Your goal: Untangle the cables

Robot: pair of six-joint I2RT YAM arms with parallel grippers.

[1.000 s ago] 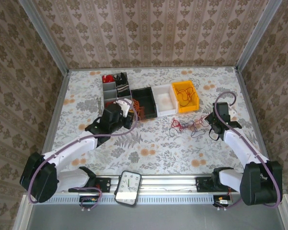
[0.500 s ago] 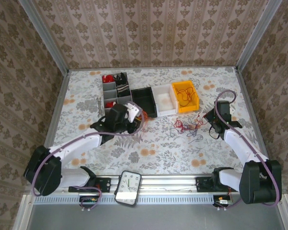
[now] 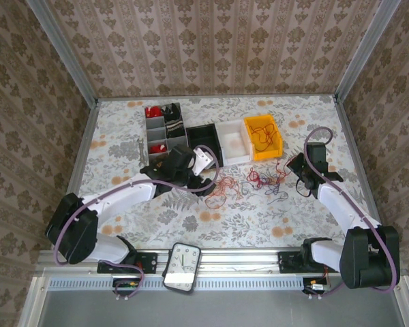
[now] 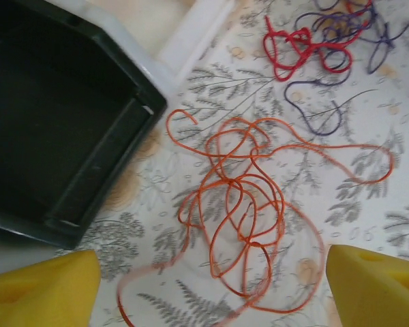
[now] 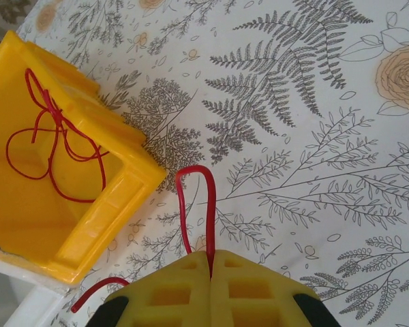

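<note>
My left gripper grabs the tangle's end nearest the orange cable next, opposite my right gripper, to pull the red and purple tangle apart.
A loose orange cable [image 4: 240,197] lies in loops on the flowered table, seen from above as [image 3: 223,189]. My left gripper [image 4: 211,293] hangs open over it, one yellow fingertip [image 4: 44,289] on each side, nothing gripped. Further right is a tangle of red cable [image 4: 296,44] and purple cable [image 4: 327,109], in the top view [image 3: 264,178]. My right gripper [image 5: 211,262] is shut on a red cable [image 5: 208,204] whose loop sticks out past its tips; it sits at the tangle's right end [image 3: 301,177].
A black bin [image 4: 88,170] stands just left of the orange cable. To the right of it are a white bin [image 3: 242,157] and a yellow bin [image 5: 116,204] holding a thin red wire [image 5: 54,143]. A grey organizer [image 3: 152,131] stands at the back left, a clock [image 3: 182,267] at the near edge.
My left gripper moved right, away from the black bin, and the orange cable that was by the bin now lies spread on the table. The right arm barely moved.
</note>
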